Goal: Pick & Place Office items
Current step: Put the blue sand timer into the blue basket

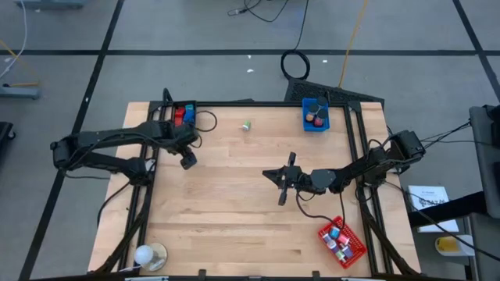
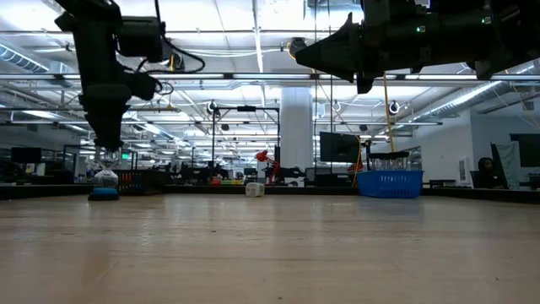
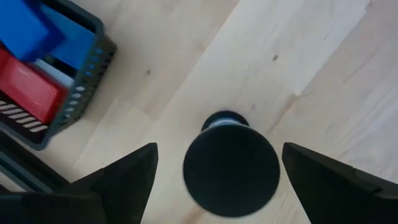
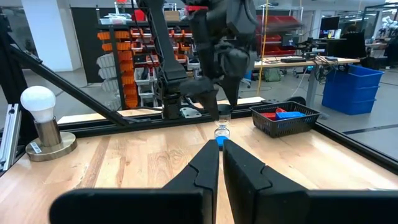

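Observation:
My left gripper grabs the hourglass by its dark top cap [image 3: 231,169] next, to move the hourglass along for sorting with the office items.
A small upright item stands on the table: a dark round top [image 3: 230,168] in the left wrist view, a clear body on a blue foot [image 2: 105,187] in the low view, also seen in the right wrist view [image 4: 221,134]. My left gripper [image 1: 187,161] hangs open over it, pointing down, one finger on either side of its top [image 3: 217,152]; no touch shows. My right gripper [image 1: 269,174] is shut [image 4: 220,149], raised above mid-table and pointing toward the left arm. A small green and white item [image 1: 247,125] lies by the far edge.
A black tray [image 1: 181,115] with red and blue items sits at the far left, just beyond my left gripper. A blue tray [image 1: 316,119] stands at the far right and a red tray [image 1: 341,240] at the near right. A white bulb on a tan base [image 1: 147,255] stands near left.

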Motion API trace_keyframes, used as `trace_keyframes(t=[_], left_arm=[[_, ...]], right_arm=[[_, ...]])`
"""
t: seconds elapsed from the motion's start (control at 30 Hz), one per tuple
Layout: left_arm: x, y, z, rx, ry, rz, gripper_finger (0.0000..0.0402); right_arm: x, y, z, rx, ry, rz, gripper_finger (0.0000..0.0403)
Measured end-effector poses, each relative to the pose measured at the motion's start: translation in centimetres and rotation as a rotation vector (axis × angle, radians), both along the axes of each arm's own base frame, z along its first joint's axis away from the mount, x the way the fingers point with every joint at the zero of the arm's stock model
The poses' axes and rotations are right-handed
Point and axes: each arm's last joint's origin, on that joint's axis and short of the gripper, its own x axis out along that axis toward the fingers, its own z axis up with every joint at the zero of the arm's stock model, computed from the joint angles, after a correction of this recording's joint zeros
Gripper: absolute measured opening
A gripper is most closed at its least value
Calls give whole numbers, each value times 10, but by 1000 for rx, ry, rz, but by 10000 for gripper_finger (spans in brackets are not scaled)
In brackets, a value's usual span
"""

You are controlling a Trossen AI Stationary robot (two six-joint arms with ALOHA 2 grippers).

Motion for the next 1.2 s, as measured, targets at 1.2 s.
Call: trace_keyframes(t=[1.2], left_arm=[[168, -22, 29, 57, -315, -501, 204]], right_arm=[[-12, 22, 8, -96, 46, 77, 13]])
